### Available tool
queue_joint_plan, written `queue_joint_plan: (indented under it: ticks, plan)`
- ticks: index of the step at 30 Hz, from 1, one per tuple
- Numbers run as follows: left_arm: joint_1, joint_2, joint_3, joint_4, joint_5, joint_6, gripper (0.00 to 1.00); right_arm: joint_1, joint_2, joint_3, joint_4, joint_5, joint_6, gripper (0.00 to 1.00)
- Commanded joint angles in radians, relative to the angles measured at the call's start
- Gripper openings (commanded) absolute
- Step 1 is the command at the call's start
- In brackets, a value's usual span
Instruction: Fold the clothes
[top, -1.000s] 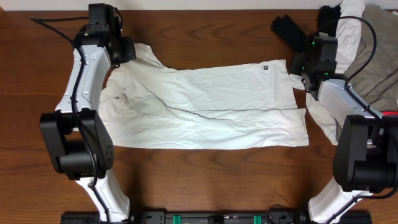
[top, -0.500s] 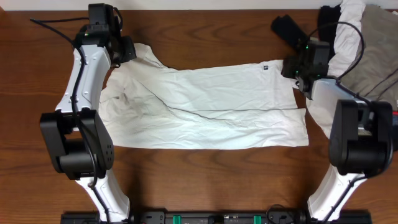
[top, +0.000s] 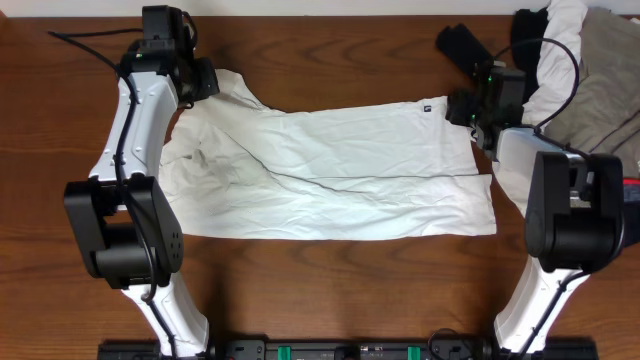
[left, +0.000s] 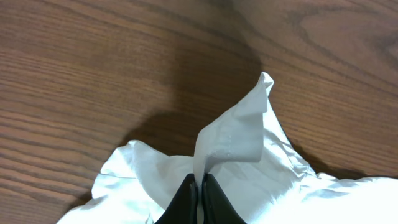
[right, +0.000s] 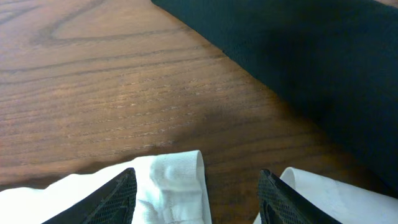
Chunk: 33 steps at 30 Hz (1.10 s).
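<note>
The white shirt (top: 330, 170) should be grabbed next by the hem corner at its far edge (top: 444, 104) with my right gripper, opposite my left gripper. Then that edge can be folded over evenly.
A white shirt (top: 330, 170) lies spread and partly folded across the wooden table. My left gripper (top: 207, 80) is at the shirt's far left corner. In the left wrist view it (left: 200, 186) is shut on a raised fold of the white fabric (left: 233, 134). My right gripper (top: 462, 106) stands open at the shirt's far right corner. In the right wrist view a hem corner of the shirt (right: 177, 180) lies on the table between its spread fingers (right: 121, 190), nearer the left one, and is not gripped.
A pile of other clothes sits at the far right: a black garment (top: 462, 45), a white one (top: 562, 30) and a grey one (top: 610, 85). More white cloth (top: 515, 195) lies beside the right arm. The black garment (right: 323, 56) lies just beyond the right fingers.
My right gripper has opened from shut and shifted a little left and down. The left arm and the shirt have not moved.
</note>
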Motion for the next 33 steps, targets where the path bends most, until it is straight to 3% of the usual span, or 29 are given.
queue_joint_plan:
  ticks: [1, 13, 25, 33]
  plan:
    - [-0.001, 0.009, -0.002, 0.001, -0.007, -0.003, 0.06, 0.000, 0.037, 0.013, 0.003, -0.009, -0.007, 0.60]
    - [-0.001, 0.009, -0.002, 0.000, -0.007, -0.005, 0.06, 0.002, 0.044, 0.013, 0.019, -0.008, -0.007, 0.59]
    - [-0.001, 0.009, -0.002, 0.000, -0.007, -0.005, 0.06, 0.013, 0.044, 0.013, 0.020, -0.008, 0.000, 0.35]
    - [-0.001, 0.009, -0.002, 0.001, -0.007, -0.005, 0.06, 0.016, 0.052, 0.013, 0.055, -0.008, 0.008, 0.43]
